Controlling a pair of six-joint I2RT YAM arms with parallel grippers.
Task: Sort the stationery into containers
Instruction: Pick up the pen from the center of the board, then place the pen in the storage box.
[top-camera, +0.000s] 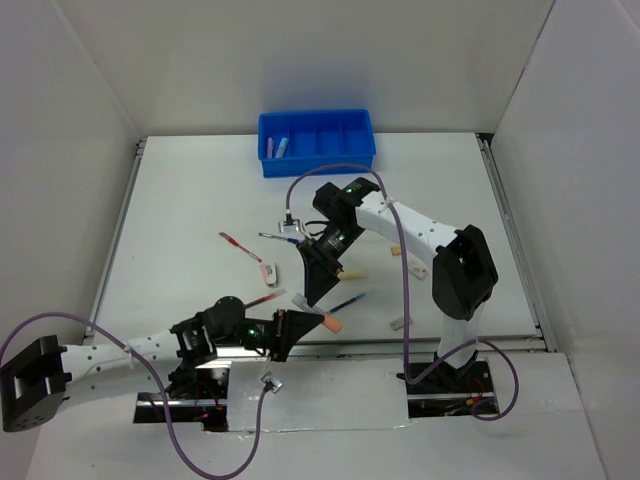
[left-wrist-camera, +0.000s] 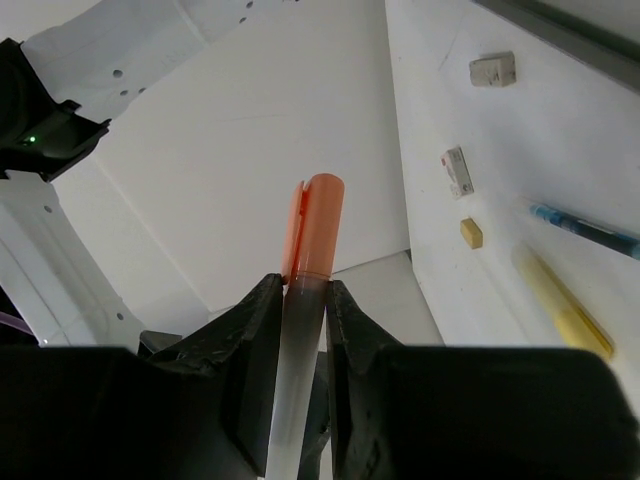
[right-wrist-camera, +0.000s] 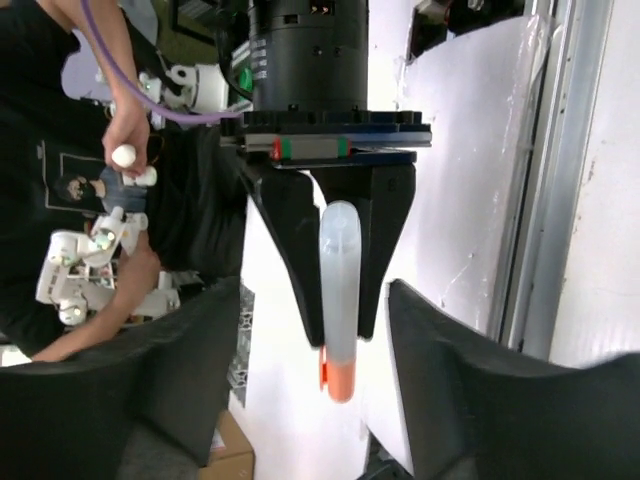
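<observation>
I would bring the marker along if I lifted my left gripper now, because its fingers are shut on the marker's clear body (top-camera: 308, 305) below the orange cap (top-camera: 332, 324).
The orange-tipped marker (left-wrist-camera: 316, 225) stands between the black fingers of my left gripper (left-wrist-camera: 303, 305), which is shut on its clear barrel just below the orange cap. From above, the marker (top-camera: 331, 323) is held over the table's front middle, in my left gripper (top-camera: 305, 325). My right gripper (top-camera: 310, 292) points down at the marker's clear end. In the right wrist view my right gripper (right-wrist-camera: 320, 395) is open, its fingers well apart on either side of the marker (right-wrist-camera: 338, 290), touching nothing. The blue tray (top-camera: 317, 160) stands at the back, with small items in its leftmost compartment.
On the table lie two red pens (top-camera: 240, 246) (top-camera: 262, 299), a labelled white eraser (top-camera: 268, 269), two blue pens, a yellow-capped marker (top-camera: 352, 272) and beige erasers (top-camera: 418, 268) (top-camera: 400, 323). White walls close in the left, right and back.
</observation>
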